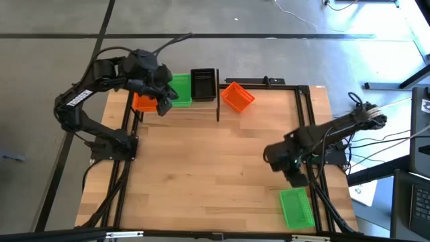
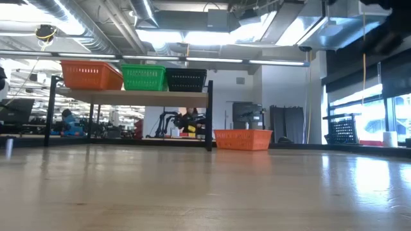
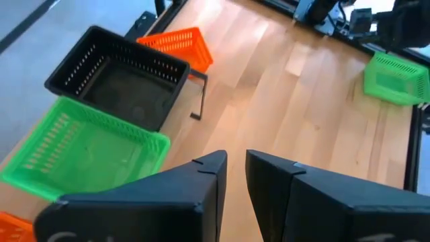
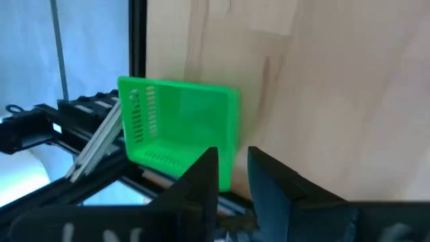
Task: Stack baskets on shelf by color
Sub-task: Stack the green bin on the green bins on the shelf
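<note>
Next, my right gripper grabs the loose green basket by its side (image 4: 232, 131), to stack it with the green basket on the shelf.
Three baskets stand in a row on the shelf (image 2: 128, 95): orange (image 2: 92, 75), green (image 2: 144, 77) and black (image 2: 186, 79). From above they are orange (image 1: 142, 102), green (image 1: 179, 90) and black (image 1: 203, 84). Another orange basket (image 1: 237, 97) sits on the tabletop just right of the shelf. A second green basket (image 1: 296, 207) lies at the table's near right corner. My left gripper (image 1: 163, 107) hovers over the shelf's front edge by the green basket (image 3: 87, 151), fingers part open. My right gripper (image 1: 297, 178) hangs just short of the near-right green basket (image 4: 181, 124), fingers part open.
Black frame rails (image 1: 309, 121) run along the table's right and left sides. The shelf's black upright (image 1: 218, 104) stands between the black basket and the loose orange basket. The wide middle of the wooden tabletop (image 1: 215, 168) is bare wood.
</note>
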You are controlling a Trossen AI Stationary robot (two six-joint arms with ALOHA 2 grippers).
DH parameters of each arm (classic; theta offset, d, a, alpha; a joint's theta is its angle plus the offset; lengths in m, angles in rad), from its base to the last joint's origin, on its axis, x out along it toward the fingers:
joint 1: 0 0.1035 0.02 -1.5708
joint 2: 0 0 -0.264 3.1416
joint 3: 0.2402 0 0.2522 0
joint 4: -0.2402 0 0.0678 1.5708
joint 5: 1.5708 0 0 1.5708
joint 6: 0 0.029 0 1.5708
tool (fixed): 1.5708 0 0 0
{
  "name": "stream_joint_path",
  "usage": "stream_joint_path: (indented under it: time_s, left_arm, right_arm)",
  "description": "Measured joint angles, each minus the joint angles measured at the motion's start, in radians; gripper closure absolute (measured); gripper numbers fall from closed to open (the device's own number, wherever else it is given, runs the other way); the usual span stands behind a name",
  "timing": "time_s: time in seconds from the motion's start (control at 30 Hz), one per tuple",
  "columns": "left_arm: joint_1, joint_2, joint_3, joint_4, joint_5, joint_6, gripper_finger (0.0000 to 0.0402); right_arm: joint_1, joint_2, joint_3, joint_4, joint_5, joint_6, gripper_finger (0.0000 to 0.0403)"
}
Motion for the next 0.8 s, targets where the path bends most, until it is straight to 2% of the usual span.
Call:
stream_joint_path:
  time_s: [0.13,0.23,0.4,0.63,0.8]
  left_arm:
    - [-0.016,-0.016,-0.001,-0.007,0.000,0.005,0.0352]
    - [-0.026,-0.029,-0.001,-0.009,0.016,0.036,0.0352]
    - [-0.026,-0.037,-0.001,-0.008,0.046,0.042,0.0351]
    - [-0.026,-0.039,-0.001,-0.008,0.047,0.042,0.0351]
    - [-0.026,-0.040,-0.001,-0.008,0.047,0.042,0.0351]
  right_arm:
    - [0.073,0.000,-0.117,0.185,-0.056,0.100,0.0325]
    - [0.135,0.000,-0.187,0.263,-0.059,0.150,0.0325]
    - [0.200,0.000,-0.259,0.316,0.006,0.217,0.0325]
    - [0.228,0.000,-0.317,0.394,0.005,0.284,0.0325]
    - [0.245,0.000,-0.358,0.442,0.057,0.307,0.0325]
